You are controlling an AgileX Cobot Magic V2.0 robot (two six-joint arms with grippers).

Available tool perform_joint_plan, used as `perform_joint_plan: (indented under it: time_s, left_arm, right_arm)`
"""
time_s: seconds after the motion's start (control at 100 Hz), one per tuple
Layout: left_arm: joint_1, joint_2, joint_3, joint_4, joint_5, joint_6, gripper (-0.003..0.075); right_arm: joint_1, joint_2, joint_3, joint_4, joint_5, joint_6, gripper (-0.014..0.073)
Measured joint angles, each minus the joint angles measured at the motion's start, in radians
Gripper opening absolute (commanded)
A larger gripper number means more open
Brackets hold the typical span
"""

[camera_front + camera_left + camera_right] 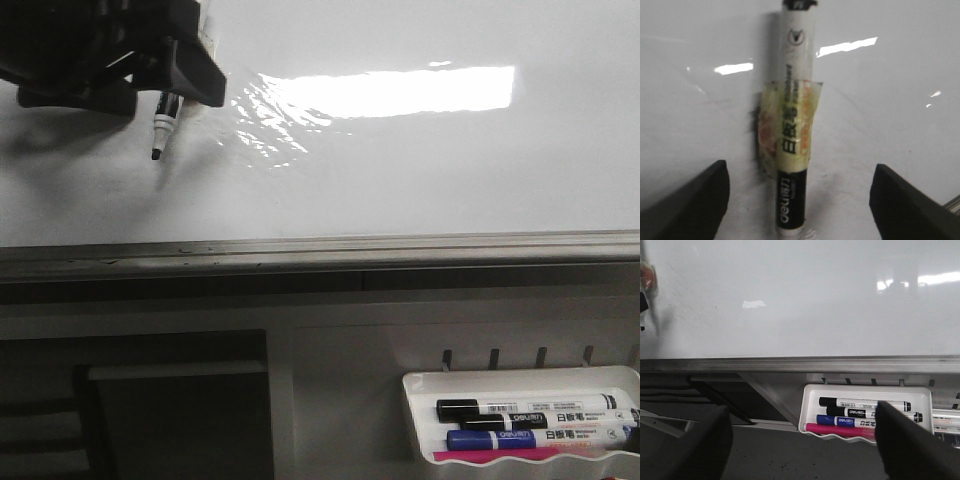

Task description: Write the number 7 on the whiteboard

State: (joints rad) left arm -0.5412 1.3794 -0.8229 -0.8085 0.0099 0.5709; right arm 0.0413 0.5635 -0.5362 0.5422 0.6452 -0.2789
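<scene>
My left gripper closes on the marker now, since its fingers stand on both sides of the marker's black band [169, 104].
The whiteboard [420, 170] is glossy white with a wrinkled glare patch, and no number 7 or other dark stroke shows on it. My left gripper [150, 70] is at the board's upper left. A white and black marker [165, 118] wrapped in yellowish tape rests against the board, uncapped tip down. In the left wrist view the marker [792, 125] lies midway between the left gripper's [800, 200] fingers. The jaws stand wide apart and do not touch it. My right gripper [802, 440] is open and empty, below the board's frame.
A grey metal frame edge [320, 248] runs along the board's bottom. A white tray [520, 378] at lower right holds two black markers, a blue one and a pink one; the tray also shows in the right wrist view [865, 388]. Dark openings lie below left.
</scene>
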Motion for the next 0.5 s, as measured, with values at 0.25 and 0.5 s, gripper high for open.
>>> perform_joint_plan:
  time_s: [0.25,0.5]
  left_arm:
    - [-0.004,0.031,-0.022,0.016,0.0,0.0,0.0122]
    - [-0.002,0.031,-0.022,0.04,0.018,0.0,-0.002]
  right_arm:
    - [0.0,0.0,0.0,0.0,-0.002,-0.005,0.0521]
    - [0.0,0.0,0.0,0.0,-0.002,-0.007,0.0521]
